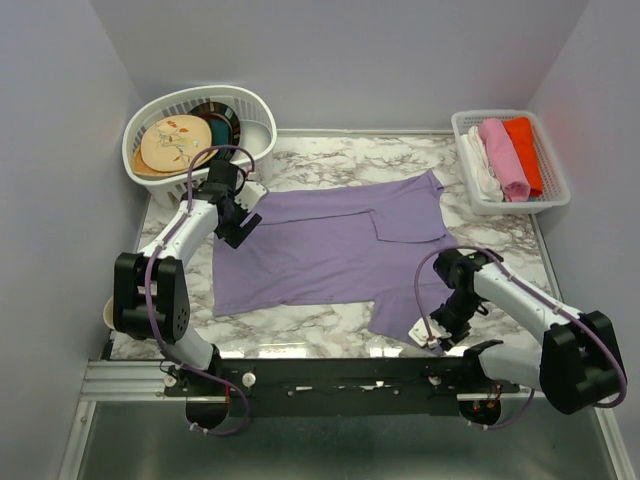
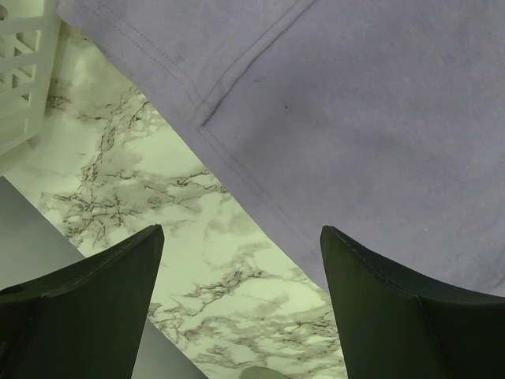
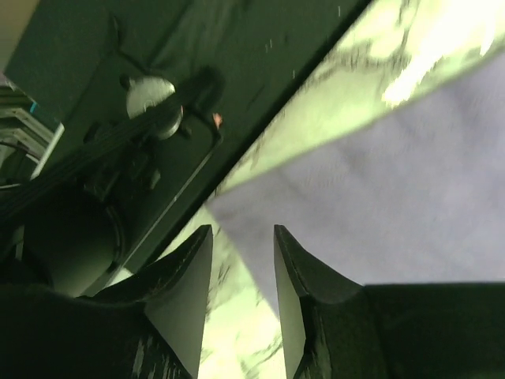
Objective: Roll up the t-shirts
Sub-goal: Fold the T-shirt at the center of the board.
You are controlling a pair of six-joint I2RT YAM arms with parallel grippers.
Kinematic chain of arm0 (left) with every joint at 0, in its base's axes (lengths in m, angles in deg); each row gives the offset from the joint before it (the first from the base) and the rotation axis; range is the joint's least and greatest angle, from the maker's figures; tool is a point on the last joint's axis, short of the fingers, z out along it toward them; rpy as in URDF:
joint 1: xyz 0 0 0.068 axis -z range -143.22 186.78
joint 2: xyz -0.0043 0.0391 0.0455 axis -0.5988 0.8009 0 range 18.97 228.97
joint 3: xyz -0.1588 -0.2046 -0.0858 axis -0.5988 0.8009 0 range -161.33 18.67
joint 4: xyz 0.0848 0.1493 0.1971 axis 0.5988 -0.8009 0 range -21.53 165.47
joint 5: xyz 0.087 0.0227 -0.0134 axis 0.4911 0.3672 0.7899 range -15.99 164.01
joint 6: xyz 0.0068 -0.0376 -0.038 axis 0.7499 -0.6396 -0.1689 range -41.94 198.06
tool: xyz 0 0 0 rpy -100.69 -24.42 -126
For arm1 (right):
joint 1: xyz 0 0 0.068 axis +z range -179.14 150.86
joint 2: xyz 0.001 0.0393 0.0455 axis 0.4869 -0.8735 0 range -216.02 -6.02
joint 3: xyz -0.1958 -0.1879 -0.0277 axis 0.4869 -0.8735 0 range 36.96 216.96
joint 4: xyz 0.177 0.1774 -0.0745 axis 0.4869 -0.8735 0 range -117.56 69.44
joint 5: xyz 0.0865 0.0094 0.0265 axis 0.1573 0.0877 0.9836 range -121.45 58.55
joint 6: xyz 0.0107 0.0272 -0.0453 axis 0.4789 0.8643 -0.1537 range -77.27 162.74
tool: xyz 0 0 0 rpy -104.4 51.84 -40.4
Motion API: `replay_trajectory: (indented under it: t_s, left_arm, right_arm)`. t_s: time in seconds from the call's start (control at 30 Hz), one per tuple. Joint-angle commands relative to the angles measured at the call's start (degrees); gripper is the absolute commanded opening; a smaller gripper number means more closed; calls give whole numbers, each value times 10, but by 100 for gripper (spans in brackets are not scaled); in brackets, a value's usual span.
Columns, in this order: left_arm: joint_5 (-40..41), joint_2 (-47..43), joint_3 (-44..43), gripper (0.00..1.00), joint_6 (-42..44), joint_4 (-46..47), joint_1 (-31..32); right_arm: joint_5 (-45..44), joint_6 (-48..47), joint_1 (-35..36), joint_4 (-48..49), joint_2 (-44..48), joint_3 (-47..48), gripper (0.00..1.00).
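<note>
My right gripper needs to fold the near side of the t-shirt over for rolling, so next it needs to pick up the t-shirt (image 1: 330,250) by the near sleeve's corner.
A lavender-purple t-shirt (image 1: 330,250) lies on the marble table with its far side folded over, one sleeve at the far right and one at the near right. My left gripper (image 1: 238,228) hovers open at the shirt's left edge; in the left wrist view its fingers (image 2: 394,308) straddle bare marble beside the shirt's hem (image 2: 237,170). My right gripper (image 1: 437,335) is at the near sleeve's corner. In the right wrist view it (image 3: 243,237) is open with a narrow gap, and the sleeve's corner (image 3: 237,217) sits just beyond the fingertips, not clamped.
A white basket (image 1: 250,115) at the far left holds round patterned plates (image 1: 176,142). A white tray (image 1: 545,200) at the far right holds rolled cloths, white, pink (image 1: 503,157) and orange. The black mounting rail (image 1: 340,385) runs along the near edge.
</note>
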Motion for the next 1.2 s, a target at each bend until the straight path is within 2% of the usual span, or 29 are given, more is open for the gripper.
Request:
replay_trajectory:
  t_s: [0.0, 0.17, 0.3, 0.5, 0.77, 0.97, 1.07, 1.17]
  left_arm:
    - [-9, 11, -26, 89, -12, 7, -8]
    - [-12, 14, -40, 89, -13, 10, -22]
    - [-18, 17, -43, 89, -19, 13, -35]
    - [-33, 3, -44, 89, -35, 15, -46]
    - [-55, -5, -52, 89, -47, 15, -47]
    - [-73, 12, -70, 88, -57, 17, -47]
    - [-75, 14, -72, 88, -57, 20, -47]
    - [-75, 13, -73, 88, -59, 19, -49]
  right_arm:
    - [61, -407, 48, -32, 19, -27, 46]
    - [41, -406, 70, -11, 23, -42, 46]
    - [-21, -405, 77, -20, -3, -33, 46]
    - [-19, -394, 77, -17, -1, -35, 46]
    - [1, -321, 77, 23, 31, -45, 45]
    - [-41, -273, 78, 73, -8, -40, 43]
    - [-50, -278, 78, 67, -32, -28, 42]
    - [-56, -283, 84, 113, -12, -62, 42]
